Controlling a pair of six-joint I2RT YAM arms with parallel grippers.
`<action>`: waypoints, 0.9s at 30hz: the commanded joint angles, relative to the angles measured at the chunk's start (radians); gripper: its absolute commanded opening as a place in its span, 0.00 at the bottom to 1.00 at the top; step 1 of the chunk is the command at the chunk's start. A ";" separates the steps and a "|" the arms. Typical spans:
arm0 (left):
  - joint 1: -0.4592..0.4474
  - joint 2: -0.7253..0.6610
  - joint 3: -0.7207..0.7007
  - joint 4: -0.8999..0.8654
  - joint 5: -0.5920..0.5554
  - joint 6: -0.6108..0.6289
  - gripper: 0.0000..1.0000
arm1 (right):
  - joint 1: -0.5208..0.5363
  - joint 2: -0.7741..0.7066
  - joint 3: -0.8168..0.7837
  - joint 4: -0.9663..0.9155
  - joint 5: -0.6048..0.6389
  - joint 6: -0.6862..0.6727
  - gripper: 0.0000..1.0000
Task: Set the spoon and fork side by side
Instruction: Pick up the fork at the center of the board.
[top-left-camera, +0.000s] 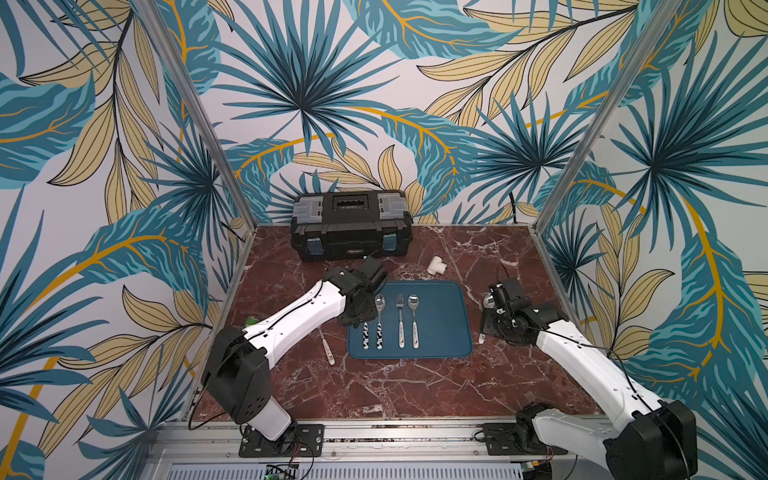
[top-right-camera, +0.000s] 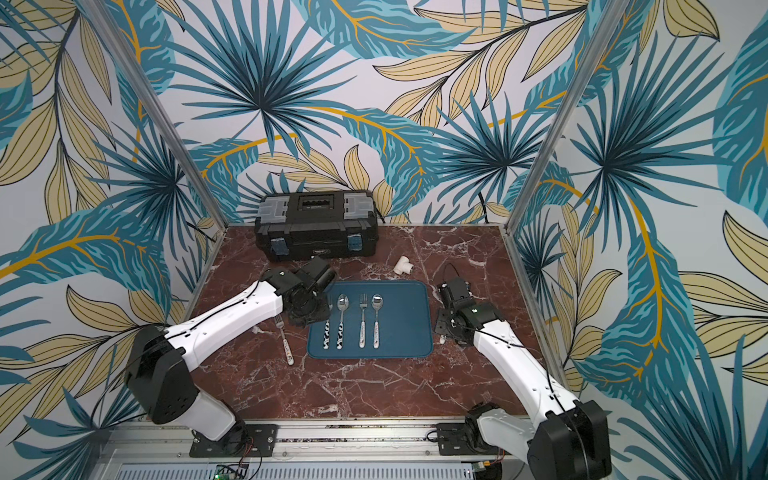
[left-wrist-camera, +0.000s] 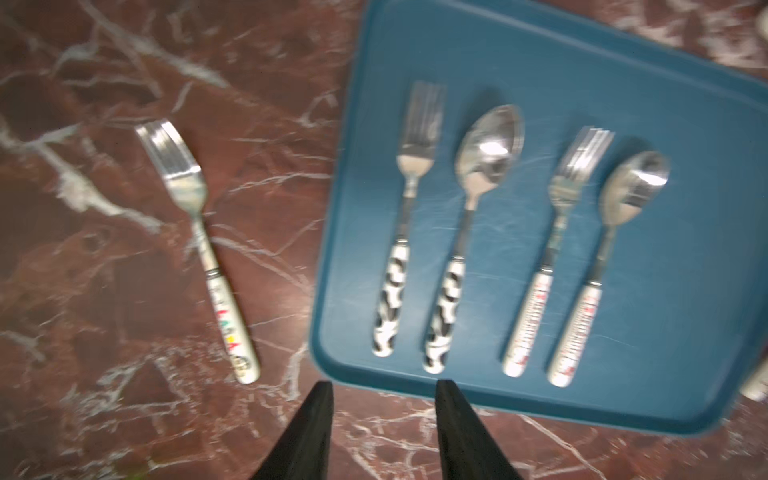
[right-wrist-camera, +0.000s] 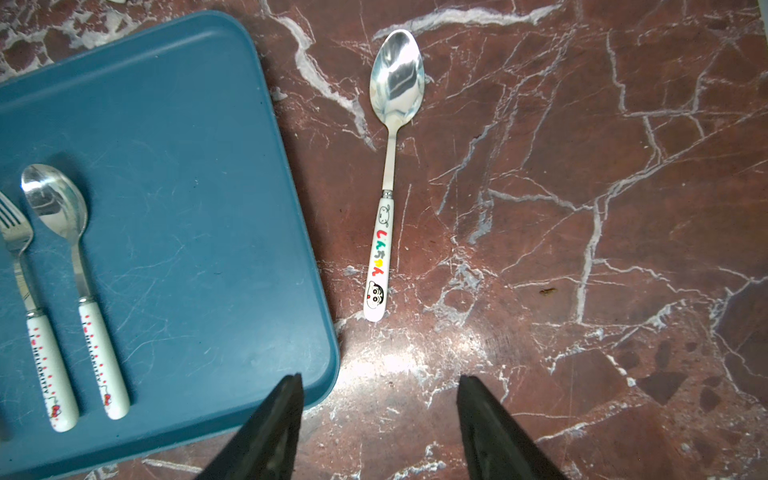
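My left gripper grabs the cartoon fork's handle near the fork's metal neck next, tines pointing ahead, to lay the fork flat for side-by-side setting.
A blue tray (top-left-camera: 440, 291) holds two fork-and-spoon pairs lying side by side: a black-and-white handled fork (left-wrist-camera: 395, 232) and spoon (left-wrist-camera: 465, 232), then a red-dotted white fork (left-wrist-camera: 552, 257) and spoon (left-wrist-camera: 602, 266). A fork with a colourful cartoon handle (left-wrist-camera: 208, 253) lies on the marble left of the tray. A spoon with a matching cartoon handle (right-wrist-camera: 384, 178) lies on the marble right of it. My left gripper (left-wrist-camera: 384, 384) hovers open and empty over the tray's near left edge. My right gripper (right-wrist-camera: 380, 377) is open and empty, just short of the cartoon spoon's handle end.
A black toolbox (top-left-camera: 351, 226) stands at the back of the marble table (top-left-camera: 374, 386). A white pipe tee (top-left-camera: 436, 266) lies behind the tray. A small green object (top-left-camera: 250, 321) sits by the left arm. Metal frame posts stand at both back corners.
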 joint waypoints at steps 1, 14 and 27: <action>0.040 -0.097 -0.124 0.017 -0.018 -0.005 0.45 | -0.003 0.024 -0.019 0.008 -0.002 0.021 0.65; 0.234 -0.106 -0.378 0.171 0.109 0.051 0.42 | -0.003 0.041 -0.020 0.027 -0.033 0.012 0.65; 0.293 0.012 -0.449 0.362 0.138 0.112 0.39 | -0.003 0.033 -0.035 0.034 -0.043 0.004 0.65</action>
